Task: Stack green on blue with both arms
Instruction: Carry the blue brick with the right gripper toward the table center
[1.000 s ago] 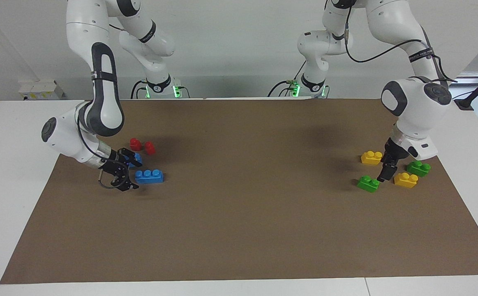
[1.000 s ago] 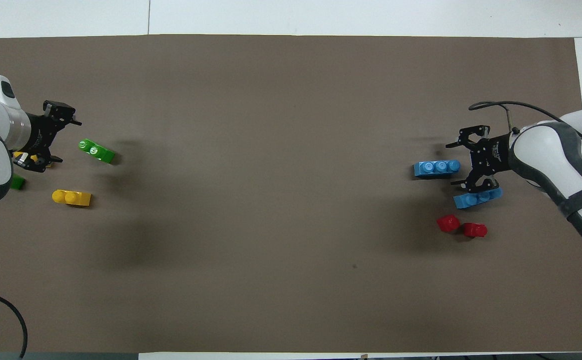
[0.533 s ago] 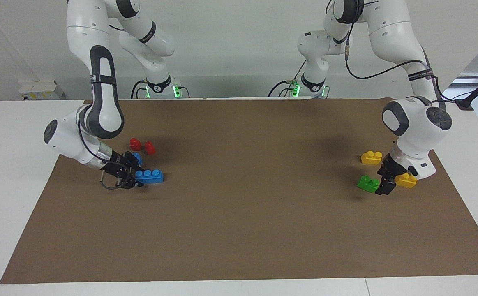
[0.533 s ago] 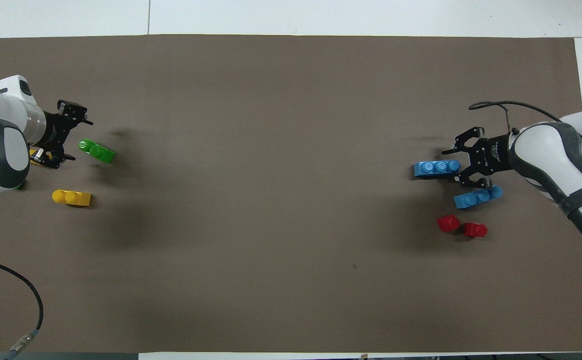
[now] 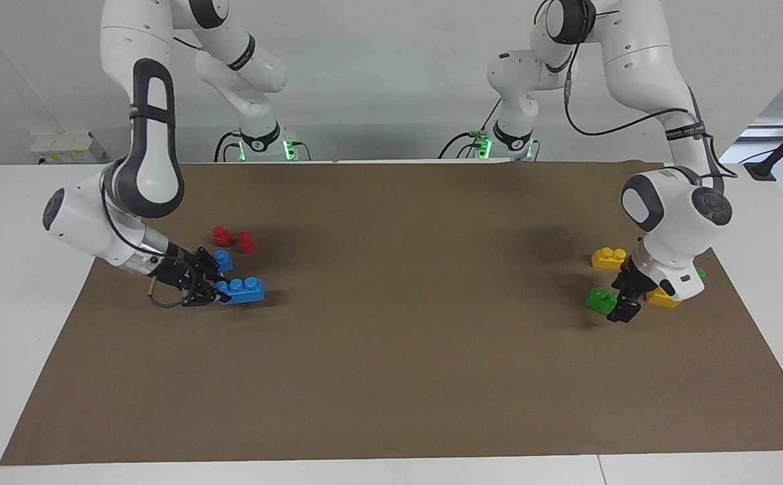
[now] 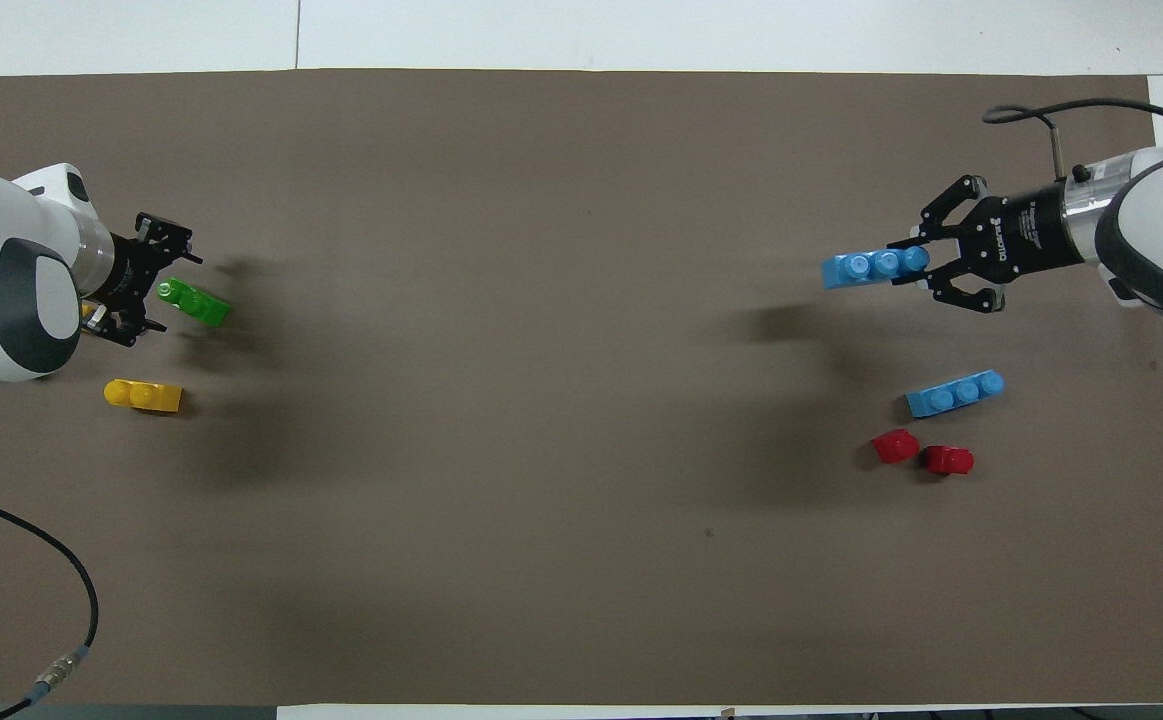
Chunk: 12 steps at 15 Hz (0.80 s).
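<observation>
The green brick would be caught, so my left gripper should close: its fingers are low on both sides of the green brick's near end.
My right gripper (image 5: 216, 291) (image 6: 916, 268) is shut on one end of a blue brick (image 5: 242, 290) (image 6: 869, 268) with three studs and holds it well above the brown mat, toward the right arm's end of the table. A second blue brick (image 5: 224, 259) (image 6: 956, 393) lies on the mat nearer the robots. Toward the left arm's end of the table, my left gripper (image 5: 623, 304) (image 6: 163, 285) stands open and low, its fingers on either side of one end of a green brick (image 5: 598, 300) (image 6: 197, 304).
Two red bricks (image 5: 221, 236) (image 6: 894, 446) lie near the second blue brick. Yellow bricks (image 5: 608, 258) (image 6: 143, 395) and a sliver of another green brick (image 5: 699, 273) lie around the left arm's wrist. The brown mat (image 5: 391, 370) covers the table's middle.
The right gripper shut on the blue brick's end and raised it well off the mat. The left gripper came down and slid to the green brick, staying open.
</observation>
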Motion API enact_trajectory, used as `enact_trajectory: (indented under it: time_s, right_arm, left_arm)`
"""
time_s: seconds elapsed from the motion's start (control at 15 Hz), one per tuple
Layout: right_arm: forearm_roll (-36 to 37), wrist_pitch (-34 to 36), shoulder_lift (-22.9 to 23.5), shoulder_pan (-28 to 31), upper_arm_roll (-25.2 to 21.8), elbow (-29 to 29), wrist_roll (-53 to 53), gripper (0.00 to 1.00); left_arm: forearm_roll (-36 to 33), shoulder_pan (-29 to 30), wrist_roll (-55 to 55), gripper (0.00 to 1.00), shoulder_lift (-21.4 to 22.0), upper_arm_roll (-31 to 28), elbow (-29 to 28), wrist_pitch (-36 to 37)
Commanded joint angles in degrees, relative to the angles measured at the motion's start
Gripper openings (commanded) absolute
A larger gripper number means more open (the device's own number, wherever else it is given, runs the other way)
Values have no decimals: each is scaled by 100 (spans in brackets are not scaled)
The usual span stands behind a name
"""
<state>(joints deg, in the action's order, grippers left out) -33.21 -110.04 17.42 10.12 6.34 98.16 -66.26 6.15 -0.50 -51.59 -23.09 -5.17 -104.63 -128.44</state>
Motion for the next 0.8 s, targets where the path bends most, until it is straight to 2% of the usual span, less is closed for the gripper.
enact_trajectory:
  time_s: [0.0,0.07,0.2,0.4,0.47,0.6,0.73]
  right_arm:
    - [-132,-35,-133,-719,-10,-140,-720,0]
    - [-159,-105,-142,-1036,-10,-183,-1026,0]
    - [-107,-831,-142,-1686,-10,-219,-2026,0]
    - [-89,-1466,-142,-2417,-2,-88,-2548,0]
    - [-89,-1642,-151,-2619,-1,26,-2811,0]
    - [-89,-2072,-160,-3093,-1,220,-3321,0]
    - [-97,-2555,-125,-3393,7,675,-3393,0]
  left_arm:
    - [88,-20,-44,96,-47,-19,57,108]
    - [88,-21,-44,86,-38,-19,31,91]
    - [88,-12,-44,63,-47,-19,13,21]
    - [88,-12,-45,4,-47,-19,22,-24]
    - [79,-3,-44,0,-47,-19,31,-24]
    - [71,-12,-27,0,-64,-10,83,-24]
    - [88,-38,-53,0,-64,-10,118,-6]
